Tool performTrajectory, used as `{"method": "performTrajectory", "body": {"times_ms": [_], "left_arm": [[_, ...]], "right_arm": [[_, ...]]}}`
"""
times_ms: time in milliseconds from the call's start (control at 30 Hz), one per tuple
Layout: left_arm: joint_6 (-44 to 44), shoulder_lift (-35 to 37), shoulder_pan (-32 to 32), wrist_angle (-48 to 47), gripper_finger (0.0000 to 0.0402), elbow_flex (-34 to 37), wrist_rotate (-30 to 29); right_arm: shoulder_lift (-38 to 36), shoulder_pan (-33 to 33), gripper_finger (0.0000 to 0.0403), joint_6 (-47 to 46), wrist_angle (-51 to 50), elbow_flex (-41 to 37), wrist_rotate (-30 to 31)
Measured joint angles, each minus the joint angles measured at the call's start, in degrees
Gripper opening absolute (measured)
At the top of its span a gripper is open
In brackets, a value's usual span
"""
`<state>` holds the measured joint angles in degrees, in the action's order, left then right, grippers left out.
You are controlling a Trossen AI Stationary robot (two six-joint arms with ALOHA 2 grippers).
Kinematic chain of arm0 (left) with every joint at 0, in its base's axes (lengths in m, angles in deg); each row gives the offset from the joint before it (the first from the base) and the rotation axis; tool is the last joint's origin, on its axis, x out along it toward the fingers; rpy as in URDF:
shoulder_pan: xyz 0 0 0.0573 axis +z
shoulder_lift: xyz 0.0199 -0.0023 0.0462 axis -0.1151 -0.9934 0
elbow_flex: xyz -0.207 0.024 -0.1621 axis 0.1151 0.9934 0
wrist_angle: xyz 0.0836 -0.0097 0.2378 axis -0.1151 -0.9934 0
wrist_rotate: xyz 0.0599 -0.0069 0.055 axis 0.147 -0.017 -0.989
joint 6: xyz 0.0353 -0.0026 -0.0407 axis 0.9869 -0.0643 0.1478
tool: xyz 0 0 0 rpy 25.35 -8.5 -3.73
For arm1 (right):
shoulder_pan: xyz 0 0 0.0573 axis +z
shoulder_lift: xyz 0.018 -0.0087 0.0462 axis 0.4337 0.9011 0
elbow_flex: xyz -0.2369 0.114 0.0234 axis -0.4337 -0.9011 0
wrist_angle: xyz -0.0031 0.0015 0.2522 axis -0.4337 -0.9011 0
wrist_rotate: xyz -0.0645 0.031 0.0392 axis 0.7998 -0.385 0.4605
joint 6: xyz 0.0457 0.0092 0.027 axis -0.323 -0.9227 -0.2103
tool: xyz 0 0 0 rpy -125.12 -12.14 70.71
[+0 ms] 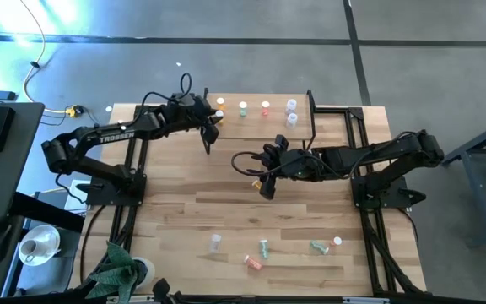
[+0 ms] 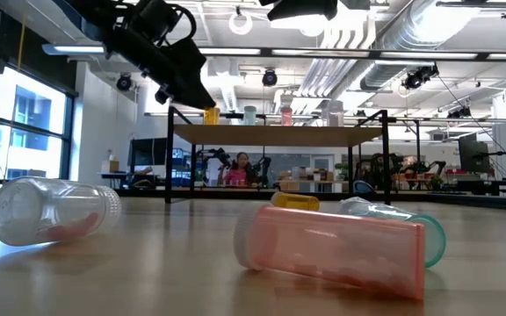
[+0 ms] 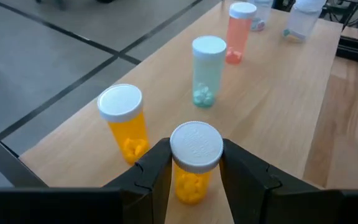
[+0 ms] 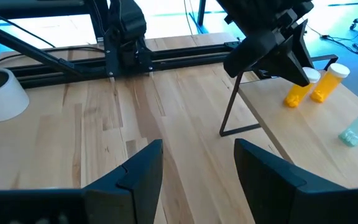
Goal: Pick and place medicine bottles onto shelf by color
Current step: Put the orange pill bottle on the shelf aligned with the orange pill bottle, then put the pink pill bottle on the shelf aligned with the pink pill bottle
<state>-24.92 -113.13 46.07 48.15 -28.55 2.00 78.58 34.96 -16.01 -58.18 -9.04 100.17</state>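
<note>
The orange bottle has its base on the shelf top [image 3: 229, 134] and would stand, so it is time for my left gripper to release it now.
The shelf [image 1: 256, 125] stands at the table's far edge. On its light wood top [image 3: 272, 106] stand an orange bottle [image 3: 123, 121], a green one [image 3: 207, 71], a pink-red one [image 3: 240, 31] and clear ones [image 3: 303, 18], all upright on their bases. My left gripper [image 3: 194, 158] is over the shelf's left end, shut on a second orange bottle [image 3: 190, 183]. My right gripper [image 1: 267, 186] hangs open over the table's middle with nothing between its fingers [image 4: 142, 165]. Another orange bottle [image 2: 294, 201] lies on its side on the table close by it. My left gripper pinches the orange bottle between its two fingers [image 3: 157, 165], at the white cap and the top of the body [image 3: 175, 157]. The fingers slant down from the table's left side. The bottle is upright, its base at the shelf top beside the other orange bottle.
Several bottles lie on their sides near the table's front edge: a clear one [image 1: 216, 242], a pink one [image 1: 253, 263] and green ones [image 1: 264, 248]. A green plant in a white pot sits at the near left corner. Black arm frames [image 4: 126, 53] flank the table.
</note>
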Motion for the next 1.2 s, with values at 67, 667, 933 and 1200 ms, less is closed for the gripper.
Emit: {"method": "performTrajectory", "body": {"times_ms": [67,667,933,1200], "left_arm": [[-0.4,0.0,0.0,-0.2,0.0115,0.0,0.4],[-2.6,0.0,0.0,0.1,0.0130,0.0,0.2],[-2.2,-0.2,0.0,0.1,0.0189,0.1,0.2],[-3.7,2.8,0.0,0.3,0.0224,0.1,0.2]], "right_arm": [[0.0,0.0,0.0188,0.0,0.0,0.0,0.0],[0.0,0.0,0.0188,0.0,0.0,0.0,0.0],[0.0,0.0,0.0188,0.0,0.0,0.0,0.0],[0.0,0.0,0.0188,-1.5,-0.9,0.0,0.0]]}}
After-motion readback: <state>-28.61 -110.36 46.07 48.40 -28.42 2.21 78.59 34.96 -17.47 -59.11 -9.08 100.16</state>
